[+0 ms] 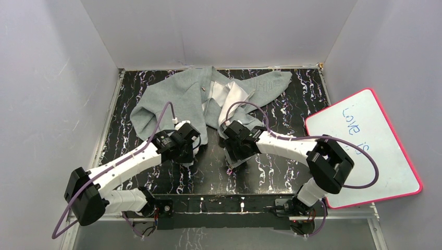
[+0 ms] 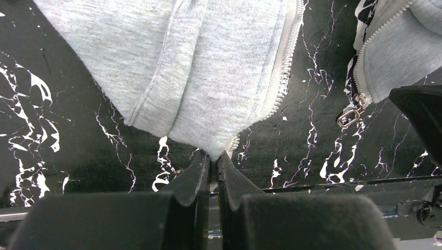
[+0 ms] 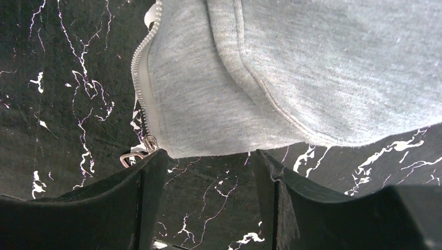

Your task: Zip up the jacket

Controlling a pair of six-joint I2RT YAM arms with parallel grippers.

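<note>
The jacket's front panel should next be grabbed by my right gripper at the hem corner (image 2: pixel 375 96) beside the slider, so the slider stays free for zipping.
The light grey fleece jacket (image 1: pixel 177 96) lies open at the back of the black marbled table, white lining showing. My left gripper (image 1: pixel 194 151) is shut on the bottom corner of the jacket's left front panel (image 2: pixel 208 94), next to its zipper teeth (image 2: pixel 281 78). My right gripper (image 1: pixel 233 156) is open, its jaws just below the hem of the right front panel (image 3: pixel 250 88). The metal zipper slider and pull (image 3: pixel 136 152) sit at that panel's lower corner, beside my left finger (image 3: pixel 146 177). The slider also shows in the left wrist view (image 2: pixel 352 112).
A pink-framed whiteboard (image 1: pixel 365 146) with blue writing leans at the table's right edge. Grey walls enclose the table on three sides. The table's front rail (image 1: pixel 224 200) runs between the arm bases.
</note>
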